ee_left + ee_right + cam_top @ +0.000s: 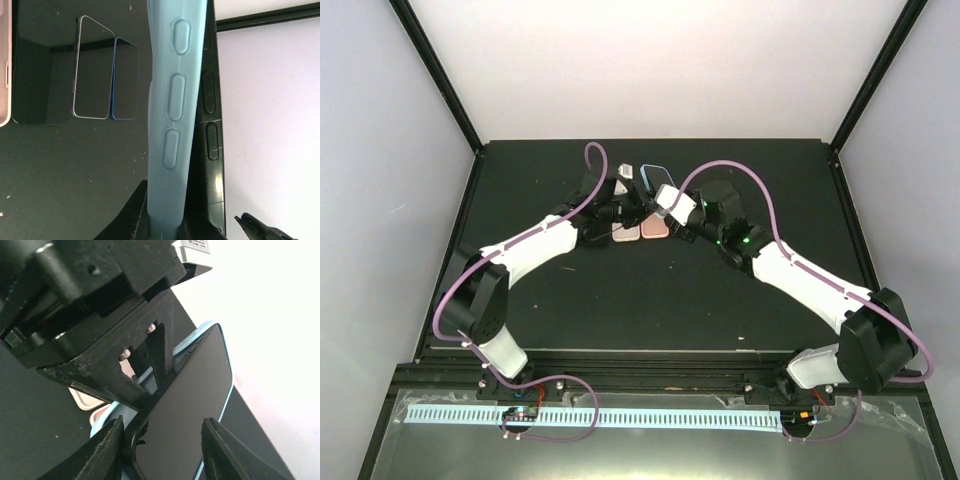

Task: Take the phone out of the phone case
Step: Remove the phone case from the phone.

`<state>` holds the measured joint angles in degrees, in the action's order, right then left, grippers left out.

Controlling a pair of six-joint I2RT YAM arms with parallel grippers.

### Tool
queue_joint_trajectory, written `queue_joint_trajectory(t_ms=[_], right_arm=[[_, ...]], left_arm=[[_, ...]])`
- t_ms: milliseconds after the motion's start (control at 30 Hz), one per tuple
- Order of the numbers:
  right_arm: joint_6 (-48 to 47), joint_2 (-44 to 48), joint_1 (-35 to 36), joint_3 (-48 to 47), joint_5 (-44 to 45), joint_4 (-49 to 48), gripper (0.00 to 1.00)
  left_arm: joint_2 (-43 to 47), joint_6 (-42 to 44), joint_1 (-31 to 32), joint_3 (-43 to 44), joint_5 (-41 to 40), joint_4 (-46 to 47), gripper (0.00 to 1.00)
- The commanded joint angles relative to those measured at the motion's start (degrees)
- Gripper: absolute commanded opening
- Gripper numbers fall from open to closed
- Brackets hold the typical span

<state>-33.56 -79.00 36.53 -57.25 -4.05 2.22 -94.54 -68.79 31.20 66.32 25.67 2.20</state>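
Observation:
My right gripper's fingers are wide apart around the phone. My right gripper would go up alone if it lifted now, and the phone would stay in the light blue case.
The phone, with a black screen, is tilted partly out of a light blue case held on edge above the table. My left gripper is shut on the case's side, which has three raised buttons. The phone's black edge shows just right of the case. My right gripper is open, with one finger on each side of the phone's screen end; I cannot tell whether the fingers touch it. In the top view both grippers meet at the table's middle, the left gripper facing the right gripper.
Other phones lie flat on the black table: a white-rimmed one and a blue-rimmed one, with an empty pinkish case at the left edge. Two empty cases, one pink and one beige, lie under the grippers. A black frame borders the table.

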Motion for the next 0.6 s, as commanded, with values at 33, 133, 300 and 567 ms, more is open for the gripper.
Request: queue_joint_trajectory(t_ms=[33,133,300,567], right_arm=[[-4.0,-1.59,0.27,0.34,8.51,-5.08,0.41],[-5.8,-2.33,0.23,0.24,10.94,-6.5,0.36],[-6.82,-4.17,0.37,-0.25,13.63,-7.56,0.29],[-5.96,-6.26,0.35,-1.04,16.54,-9.08,0.3]], left_arm=[[0.81,-1.33,0.44,3.37,1.54,4.13,0.02],[0.55,-1.64,0.44,3.37,1.64,4.42,0.02],[0.26,-1.94,0.44,3.46,2.05,5.19,0.01],[0.97,-2.59,0.37,2.14,2.05,6.77,0.02]])
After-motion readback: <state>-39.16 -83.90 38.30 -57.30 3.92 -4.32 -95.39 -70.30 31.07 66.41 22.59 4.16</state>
